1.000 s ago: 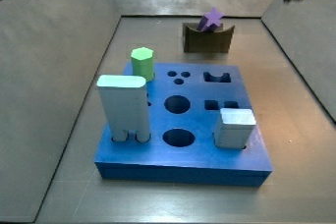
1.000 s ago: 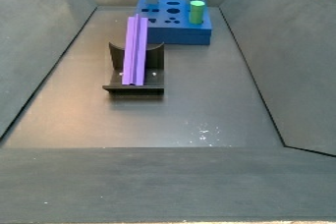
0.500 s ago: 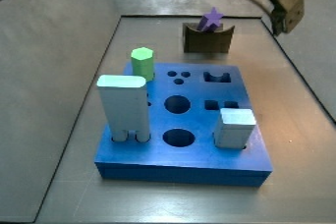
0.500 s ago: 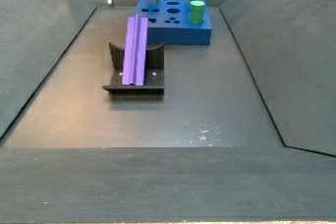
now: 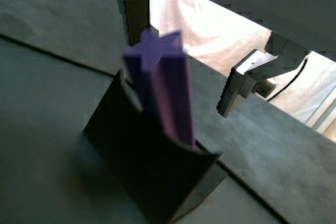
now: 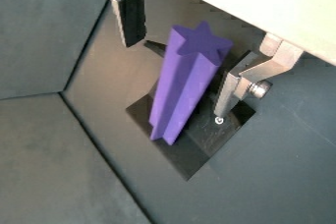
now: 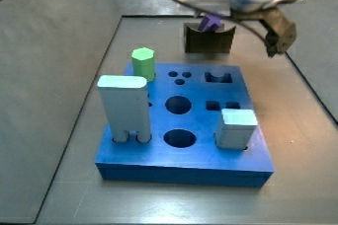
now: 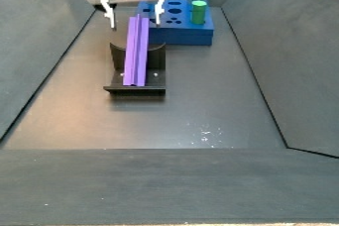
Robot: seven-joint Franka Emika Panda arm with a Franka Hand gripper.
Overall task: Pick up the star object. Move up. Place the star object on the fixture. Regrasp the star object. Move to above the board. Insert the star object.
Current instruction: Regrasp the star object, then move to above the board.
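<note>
My gripper should next grab the star object by its raised star-shaped end [image 5: 160, 56], as the dark fixture's notch cradles its lower length.
The purple star object [image 8: 137, 50] lies tilted in the notch of the dark fixture [image 8: 134, 83], and its star-shaped end shows in both wrist views [image 5: 164, 76] [image 6: 184, 85]. The gripper [image 8: 134, 14] is open and hangs over the fixture. Its fingers [image 6: 132, 17] stand one on each side of the peg's upper end, apart from it, in both wrist views [image 5: 136, 12]. In a side view the gripper [image 7: 235, 24] is above the fixture [image 7: 209, 41] and partly hides the star object [image 7: 211, 20]. The blue board [image 7: 185, 160] lies nearer that camera.
On the board stand a green hexagonal peg [image 7: 142, 63], a tall pale blue-green block [image 7: 123, 106] and a small pale block [image 7: 238, 127]. Grey sloping walls [image 8: 40, 71] enclose the floor. In a side view the board [image 8: 185, 34] sits just behind the fixture.
The gripper has come down from the upper edge of the side views to the fixture and now straddles the peg. The peg has not moved.
</note>
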